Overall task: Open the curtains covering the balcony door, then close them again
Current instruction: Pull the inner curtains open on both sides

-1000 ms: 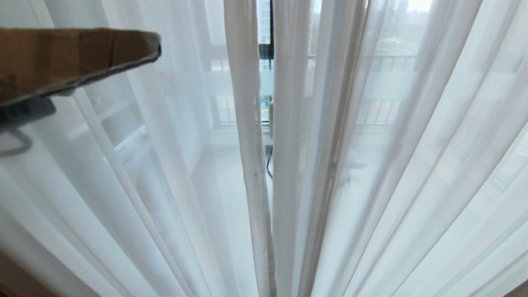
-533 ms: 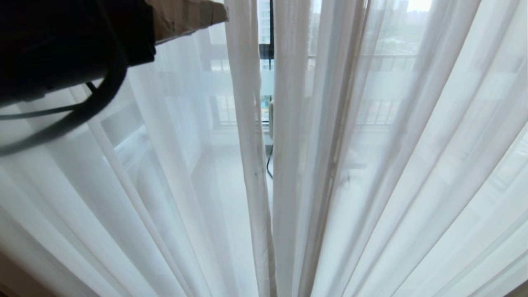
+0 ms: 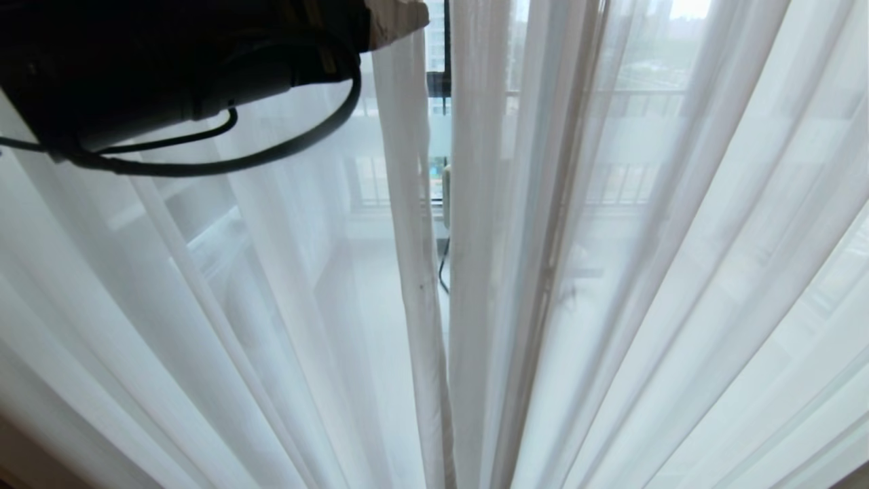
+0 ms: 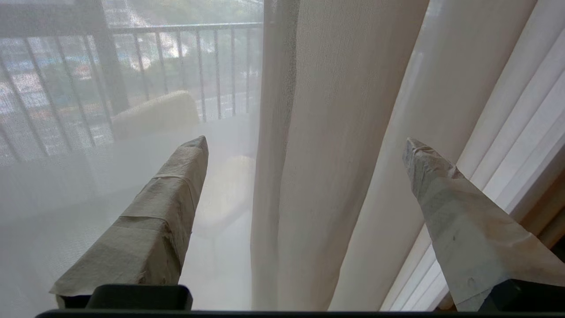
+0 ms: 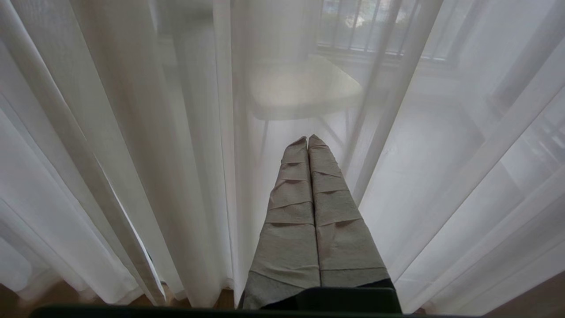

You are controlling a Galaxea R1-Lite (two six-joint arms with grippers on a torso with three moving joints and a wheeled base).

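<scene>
The sheer cloth (image 4: 227,185) beside the fold hangs flat and slack, so my left gripper needs to pinch the curtain by its thick standing fold (image 4: 328,153) next.
The sheer white curtains (image 3: 611,272) hang shut across the whole head view, with a narrow slit (image 3: 438,224) between the two panels. Through the slit I see the dark frame of the balcony's outer window (image 3: 446,41). My left arm (image 3: 170,61) reaches in from the upper left, and one taped fingertip (image 3: 400,13) sits by the left panel's edge (image 3: 407,204). In the left wrist view my left gripper (image 4: 304,148) is open, and a thick curtain fold (image 4: 326,154) hangs between the fingers, untouched. My right gripper (image 5: 307,141) is shut, empty, low down and pointing at the curtains (image 5: 132,154).
A railing (image 4: 176,44) and a pale chair (image 4: 154,112) show through the sheer cloth on the balcony. The same pale chair (image 5: 300,88) stands behind the curtain ahead of the right gripper. Wooden floor (image 3: 27,468) shows at the lower corners.
My left arm has swung right across the top of the head view, from the far left to the edge of the left panel. The curtains hang as before.
</scene>
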